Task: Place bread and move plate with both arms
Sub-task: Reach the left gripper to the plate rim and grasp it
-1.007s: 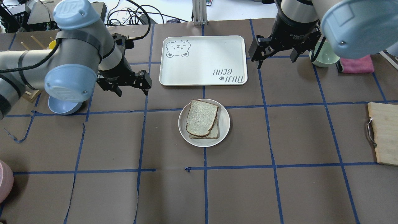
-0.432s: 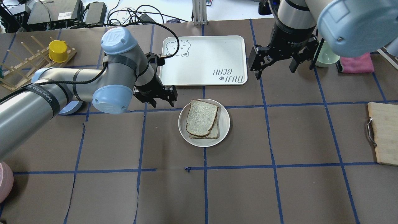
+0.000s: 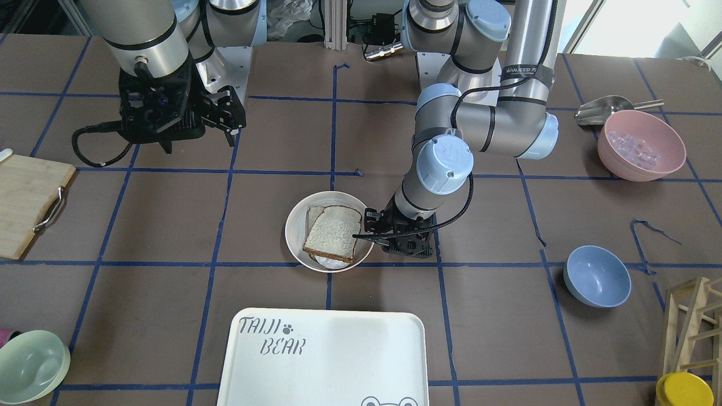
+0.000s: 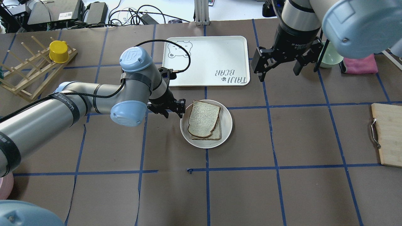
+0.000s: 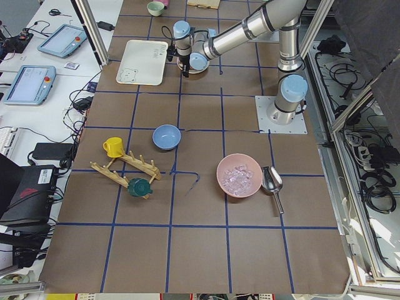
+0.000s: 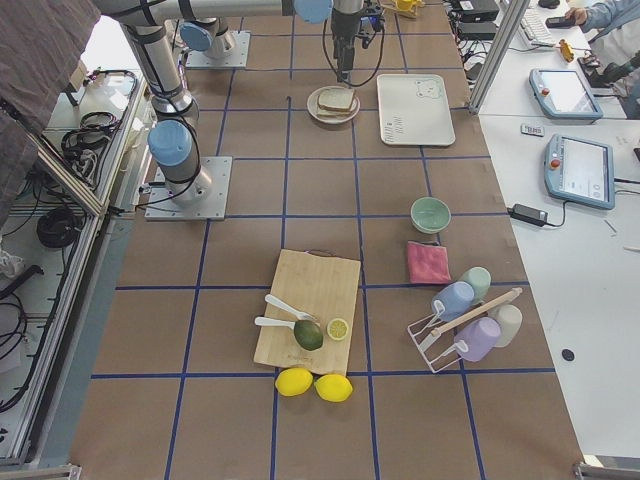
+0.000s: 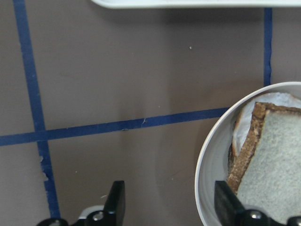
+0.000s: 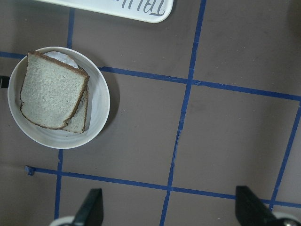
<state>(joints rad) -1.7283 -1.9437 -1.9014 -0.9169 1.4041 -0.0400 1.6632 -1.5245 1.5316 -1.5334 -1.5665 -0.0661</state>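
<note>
The plate is much wider than my open fingers, so my left gripper will next pick it up by its thin raised rim (image 3: 366,212) (image 7: 197,174) to move it.
The cream-white plate (image 4: 227,124) sits mid-table with the dark-crusted bread (image 4: 204,118) lying on top of a paler slice (image 4: 216,134). My left gripper (image 4: 174,110) is low at the plate's left edge and open. In the left wrist view (image 7: 169,207) one finger is over the plate (image 7: 207,160) near the bread (image 7: 277,160), the other outside the rim. My right gripper (image 4: 278,69) is open and empty, high up to the right of the tray. Its wrist view (image 8: 169,212) looks down on the plate (image 8: 99,101) and bread (image 8: 51,96).
The white "TAIJI BEAR" tray (image 4: 205,59) lies just beyond the plate. A blue bowl (image 3: 597,276) and a pink bowl (image 3: 640,144) are on my left side. A cutting board (image 4: 388,135), a green bowl (image 4: 329,56) and a pink cloth (image 4: 361,64) are on my right.
My left arm has swung right and down, from beside the tray's left edge to the plate's left rim. The right gripper has barely moved. Plate and bread are unmoved.
</note>
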